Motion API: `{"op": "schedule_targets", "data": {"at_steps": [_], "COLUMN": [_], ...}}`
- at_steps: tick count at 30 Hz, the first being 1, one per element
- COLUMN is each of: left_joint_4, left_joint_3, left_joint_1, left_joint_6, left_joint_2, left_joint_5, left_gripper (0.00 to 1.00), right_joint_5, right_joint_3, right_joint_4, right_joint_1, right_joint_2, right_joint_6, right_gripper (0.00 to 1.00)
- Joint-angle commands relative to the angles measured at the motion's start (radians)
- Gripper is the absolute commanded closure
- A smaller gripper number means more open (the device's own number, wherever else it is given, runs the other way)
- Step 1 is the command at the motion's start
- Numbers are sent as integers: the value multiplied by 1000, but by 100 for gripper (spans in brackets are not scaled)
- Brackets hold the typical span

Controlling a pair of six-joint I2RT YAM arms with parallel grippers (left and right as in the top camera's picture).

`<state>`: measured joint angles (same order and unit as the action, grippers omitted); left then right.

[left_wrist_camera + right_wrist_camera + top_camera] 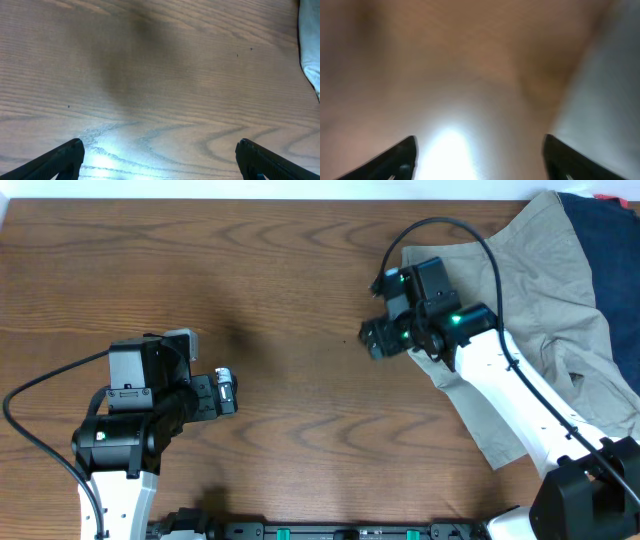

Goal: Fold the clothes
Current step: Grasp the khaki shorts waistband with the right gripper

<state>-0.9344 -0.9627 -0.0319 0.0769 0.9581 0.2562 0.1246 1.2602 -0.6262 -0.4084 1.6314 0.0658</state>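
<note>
My right gripper grabs the khaki shorts (545, 300) by the edge bordering the empty wood next, to lift and spread them open for folding.
The khaki shorts (545, 300) lie crumpled at the right side of the table, partly under my right arm. My right gripper (372, 338) is open and empty, low over bare wood just off the shorts' left edge. In the blurred right wrist view the open fingers (479, 157) frame wood, with pale cloth (605, 100) at the right. My left gripper (228, 390) is open and empty at the left of the table, far from the shorts. The left wrist view shows its spread fingers (160, 160) over bare wood, with an edge of pale cloth (310, 55) at the far right.
A navy blue garment (612, 250) lies at the far right corner, beside and partly under the shorts. The wooden table (280, 280) spreads between the two arms. A black cable loops over my right arm.
</note>
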Motion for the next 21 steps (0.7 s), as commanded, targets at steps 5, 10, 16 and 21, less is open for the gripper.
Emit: {"op": "schedule_targets", "data": {"at_steps": [5, 10, 16, 21], "left_joint_4": [0, 0, -5, -8], "left_joint_3": [-21, -21, -21, -21], "left_joint_1": [-4, -4, -4, -4], "left_joint_6": [-12, -12, -12, -12], "left_joint_2": [2, 2, 2, 2], "left_joint_5": [5, 6, 6, 6], "left_gripper": [2, 2, 2, 2], "right_joint_5": [-264, -282, -358, -462], "right_joint_3": [1, 1, 1, 1], "right_joint_4": [167, 309, 484, 624], "right_joint_1": [10, 20, 24, 43], "right_joint_2": [60, 179, 338, 421], "right_joint_6": [-109, -111, -95, -49], "right_gripper": [14, 14, 14, 14]}}
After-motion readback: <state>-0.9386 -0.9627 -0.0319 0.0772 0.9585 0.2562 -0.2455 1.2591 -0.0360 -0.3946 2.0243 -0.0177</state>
